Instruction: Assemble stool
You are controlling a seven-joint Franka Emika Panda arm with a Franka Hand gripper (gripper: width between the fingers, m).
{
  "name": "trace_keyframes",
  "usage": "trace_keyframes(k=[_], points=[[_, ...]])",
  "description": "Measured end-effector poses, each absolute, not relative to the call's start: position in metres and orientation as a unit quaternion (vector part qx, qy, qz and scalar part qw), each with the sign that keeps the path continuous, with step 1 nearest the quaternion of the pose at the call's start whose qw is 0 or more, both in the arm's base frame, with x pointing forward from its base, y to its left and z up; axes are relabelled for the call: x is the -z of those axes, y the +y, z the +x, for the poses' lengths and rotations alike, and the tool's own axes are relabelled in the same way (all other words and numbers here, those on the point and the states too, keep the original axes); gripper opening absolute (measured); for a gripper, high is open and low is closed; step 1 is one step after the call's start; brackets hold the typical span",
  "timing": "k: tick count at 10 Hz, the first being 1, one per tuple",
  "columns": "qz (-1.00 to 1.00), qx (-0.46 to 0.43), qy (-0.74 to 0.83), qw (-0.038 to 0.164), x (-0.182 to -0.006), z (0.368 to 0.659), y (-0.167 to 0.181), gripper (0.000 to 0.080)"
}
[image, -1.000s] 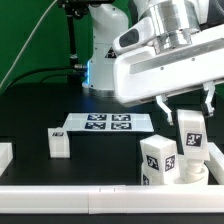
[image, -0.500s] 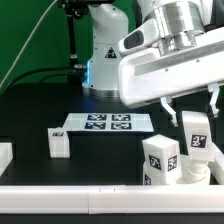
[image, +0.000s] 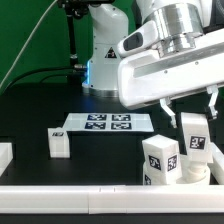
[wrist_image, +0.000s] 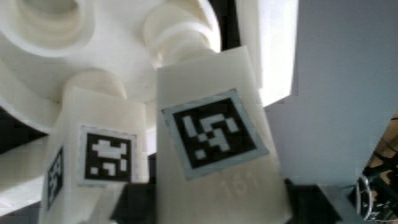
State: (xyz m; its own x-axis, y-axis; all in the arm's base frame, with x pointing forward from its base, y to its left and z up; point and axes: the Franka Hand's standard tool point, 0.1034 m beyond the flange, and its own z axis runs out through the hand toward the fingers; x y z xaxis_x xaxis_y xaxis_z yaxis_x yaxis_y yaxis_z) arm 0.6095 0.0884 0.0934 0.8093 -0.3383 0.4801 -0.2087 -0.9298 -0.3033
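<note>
The lower end of the held leg is still a little above its place in the round seat beside the standing leg (wrist_image: 103,160). The held leg would drop if let go now, so my gripper should lower it further before opening its fingers.
My gripper (image: 190,112) is shut on the top of a white stool leg (image: 193,138) and holds it upright over the round seat disc (image: 196,176) at the exterior view's lower right. A second leg (image: 160,158) stands upright in the seat just beside it. A third leg (image: 58,143) lies loose on the black table toward the exterior view's left. In the wrist view the held leg (wrist_image: 214,130) runs out from between my dark fingers (wrist_image: 139,205), with the standing leg (wrist_image: 103,160) and the seat's hollow sockets (wrist_image: 71,50) beyond it. Where the held leg meets the seat is in view.
The marker board (image: 108,123) lies flat behind the loose leg. A white border rail (image: 70,190) runs along the table's front edge, and another white piece (image: 4,155) sits at the exterior view's left edge. A green curtain hangs at the back.
The arm and the held leg have shifted slightly toward the exterior view's right and a touch lower over the seat. The other legs have not moved.
</note>
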Motion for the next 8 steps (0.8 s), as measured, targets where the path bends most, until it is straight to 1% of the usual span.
trace_keyframes(k=[1, 7, 8], points=[[-0.944, 0.271, 0.145, 0.119, -0.0887, 0.6080, 0.0897, 0.0324], [-0.945, 0.269, 0.145, 0.119, -0.0889, 0.6080, 0.0902, 0.0324], [-0.945, 0.268, 0.145, 0.119, -0.0887, 0.6079, 0.0902, 0.0488]])
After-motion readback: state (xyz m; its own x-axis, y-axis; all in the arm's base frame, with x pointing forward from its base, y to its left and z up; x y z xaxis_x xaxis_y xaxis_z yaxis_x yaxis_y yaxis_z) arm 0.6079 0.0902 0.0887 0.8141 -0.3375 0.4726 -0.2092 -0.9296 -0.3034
